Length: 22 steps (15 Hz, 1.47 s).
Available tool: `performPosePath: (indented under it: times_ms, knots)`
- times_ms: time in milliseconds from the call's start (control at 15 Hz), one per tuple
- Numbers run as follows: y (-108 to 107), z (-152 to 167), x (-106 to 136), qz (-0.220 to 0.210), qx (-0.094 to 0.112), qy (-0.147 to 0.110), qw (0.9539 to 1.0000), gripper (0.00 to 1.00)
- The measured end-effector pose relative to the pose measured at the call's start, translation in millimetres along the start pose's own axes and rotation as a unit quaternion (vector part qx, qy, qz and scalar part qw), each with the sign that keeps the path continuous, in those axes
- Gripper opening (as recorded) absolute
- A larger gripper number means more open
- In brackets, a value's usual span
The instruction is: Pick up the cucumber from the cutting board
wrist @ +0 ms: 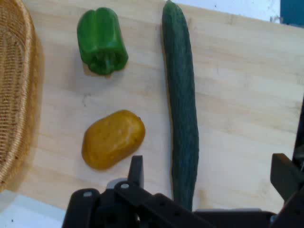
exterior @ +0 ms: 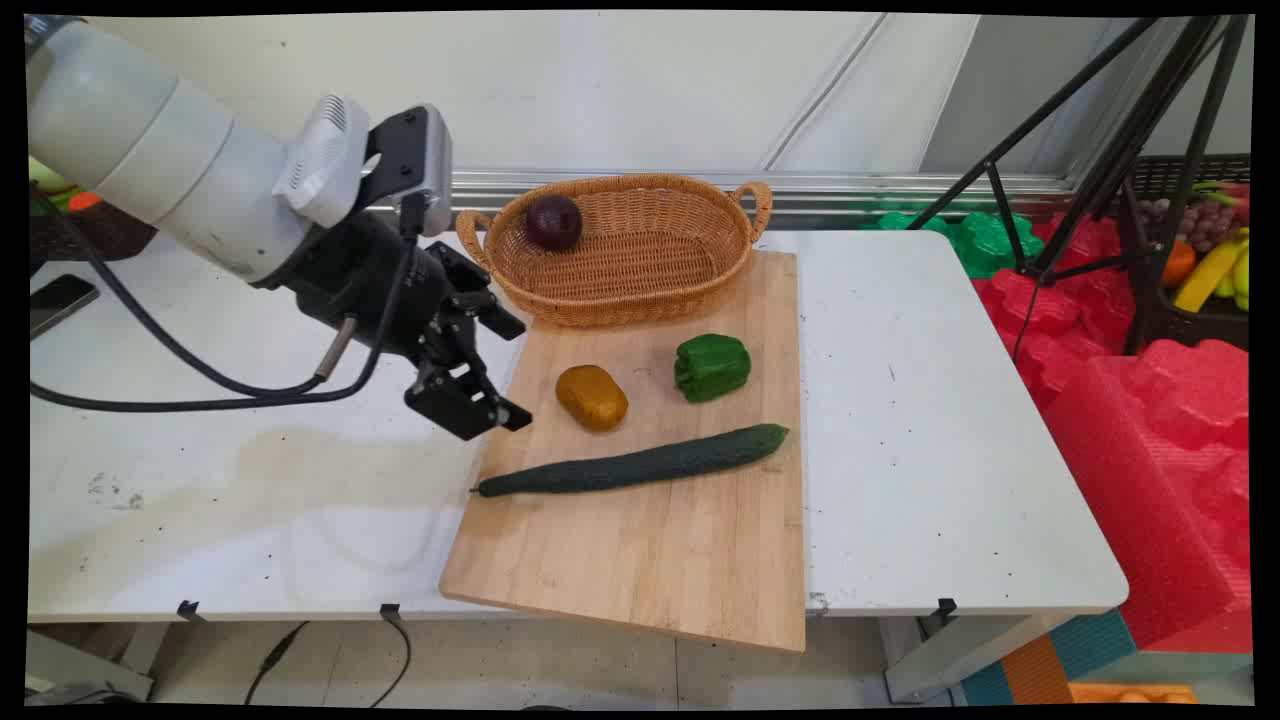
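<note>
My gripper is going to grab the cucumber next by its thick body behind the green tip [exterior: 710, 454], to lift the cucumber into the wicker basket.
My gripper [exterior: 513, 368] hovers open over the left edge of a wooden cutting board [exterior: 650, 560], and nothing is between its fingers. Closest to it is a yellow-brown potato [exterior: 592, 397], just to its right. Past the potato lies a green bell pepper [exterior: 712, 366]. A long dark cucumber [exterior: 635, 466] stretches across the board in front of both. In the hand view the gripper [wrist: 209, 176] straddles the cucumber's [wrist: 181, 104] near end, with the potato [wrist: 113, 139] left of one finger [wrist: 136, 170] and the pepper [wrist: 101, 40] beyond.
A wicker basket [exterior: 640, 183] at the board's far end holds a dark purple round fruit [exterior: 554, 222]; its rim [wrist: 14, 95] shows in the hand view. A phone [exterior: 60, 300] lies far left. A tripod [exterior: 1100, 150], red foam [exterior: 1150, 400] and a fruit crate [exterior: 1200, 250] stand right of the table.
</note>
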Motion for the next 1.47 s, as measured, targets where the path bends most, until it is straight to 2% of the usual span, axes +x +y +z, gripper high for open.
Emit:
performPosePath:
  times_ms: [333, 933, 1467]
  knots:
    - [-1.5, 27.6, 15.0, -0.009, 0.002, 0.001, 1.0, 1.0]
    - [-4.8, 121.3, 39.6, -0.015, -0.022, -0.03, 0.9992, 1.0]
    - [-6.2, 187.8, 51.4, -0.015, -0.034, -0.047, 0.9982, 1.0]
